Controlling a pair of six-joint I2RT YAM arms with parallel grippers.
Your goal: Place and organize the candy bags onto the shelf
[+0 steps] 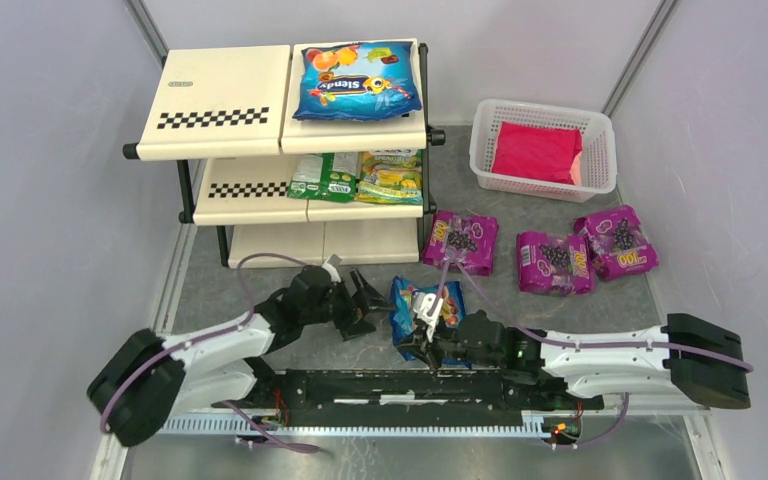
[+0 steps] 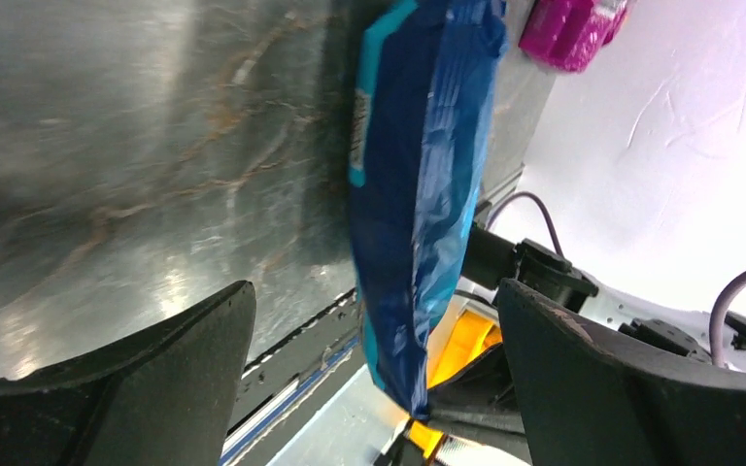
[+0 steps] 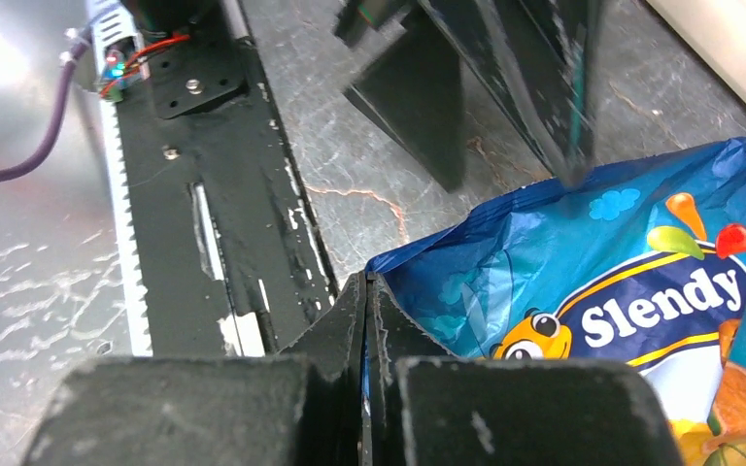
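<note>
The blue candy bag's raised sealed edge [image 1: 399,311] will be grabbed by my left gripper, so the bag's body stays free to lay on the shelf [image 1: 290,130].
My right gripper [image 1: 422,335] is shut on the corner of a blue candy bag [image 1: 412,305], seen close in the right wrist view [image 3: 583,282], where the gripper [image 3: 366,291] pinches its edge. The bag stands tilted up off the table. My left gripper [image 1: 372,300] is open just left of the bag; in the left wrist view the bag [image 2: 427,194] hangs between its spread fingers [image 2: 185,359]. The shelf [image 1: 290,130] holds a second blue bag [image 1: 357,80] on top and two green-yellow bags [image 1: 360,177] on the middle tier. Three purple bags [image 1: 460,241] [image 1: 554,262] [image 1: 616,241] lie on the table.
A white mesh basket [image 1: 600,130] with a red packet [image 1: 536,152] stands at the back right. The black base rail [image 1: 400,390] runs along the near edge. Grey walls close in left and right.
</note>
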